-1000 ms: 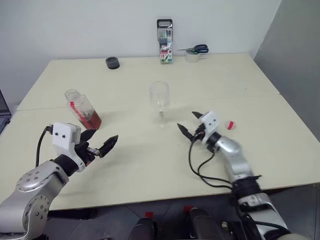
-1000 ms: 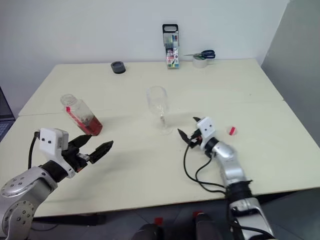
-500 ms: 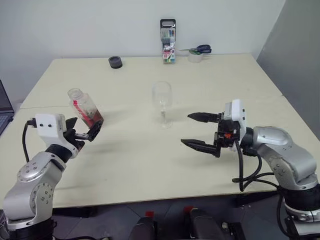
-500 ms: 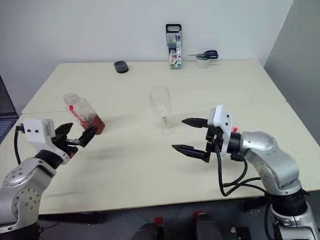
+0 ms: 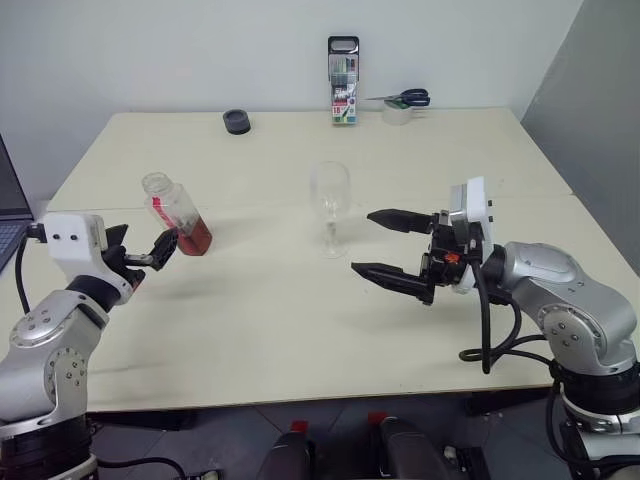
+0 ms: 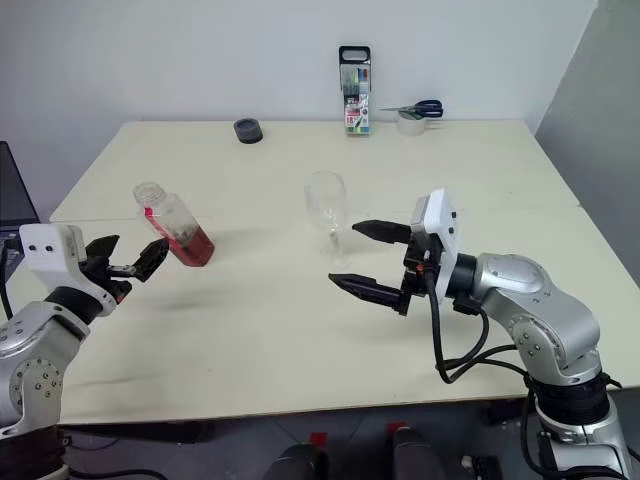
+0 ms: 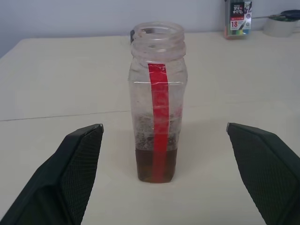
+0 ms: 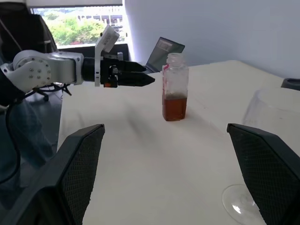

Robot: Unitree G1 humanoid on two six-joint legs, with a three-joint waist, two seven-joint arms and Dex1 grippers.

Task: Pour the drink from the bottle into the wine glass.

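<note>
The clear bottle narrows to a round, ridged neck. My left gripper will grab the bottle by the flat facing sides of its body.
The bottle stands on the table's left side with no cap on, its red label strip facing my left gripper. The reddish-brown drink fills only its bottom. My left gripper is open just short of the bottle and level with it, touching nothing. The empty wine glass stands upright mid-table. My right gripper hangs open above the table just right of the glass, pointing left at it.
A marker case, a tape roll with scissors on it and a black round object line the table's far edge. A laptop edge shows at the far left.
My right gripper rose off the table and turned to point left at the glass. My left gripper moved left and forward, closer to the bottle. Both stayed open.
</note>
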